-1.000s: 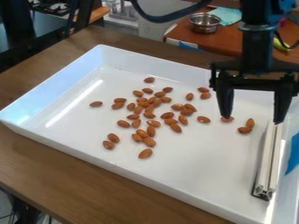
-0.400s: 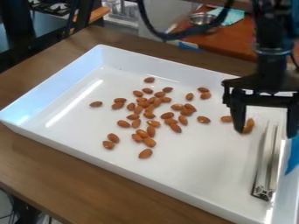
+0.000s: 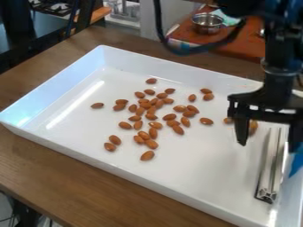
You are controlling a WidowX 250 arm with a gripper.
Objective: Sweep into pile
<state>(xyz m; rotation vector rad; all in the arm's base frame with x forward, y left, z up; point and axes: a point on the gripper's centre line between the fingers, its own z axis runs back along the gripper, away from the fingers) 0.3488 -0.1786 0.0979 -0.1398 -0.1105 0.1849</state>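
Note:
The pale metallic sweeping tool has a plain end, and my gripper will grab it there next. Then it can sweep the almonds into a pile.
My gripper (image 3: 268,147) hangs open over the right part of the white tray (image 3: 168,188), one finger on each side of the upper end of a pale, bar-like tool (image 3: 271,166). That tool lies lengthwise near the tray's right wall, with a metal clip-like end toward the front. Many brown almonds (image 3: 151,117) are spread over the left and middle of the tray, densest around the centre. A few more almonds (image 3: 253,125) lie by the gripper's left finger, partly hidden behind it.
Raised walls surround the tray, which rests on a brown wooden table (image 3: 65,177). Behind, a metal bowl (image 3: 207,23) stands on an orange-brown surface (image 3: 237,43). A blue item (image 3: 297,160) shows at the right edge, and a black cable loops from the arm.
The gripper has moved down and slightly right, from above the tray's back right to around the tool's upper end. Almonds and tool have stayed where they were.

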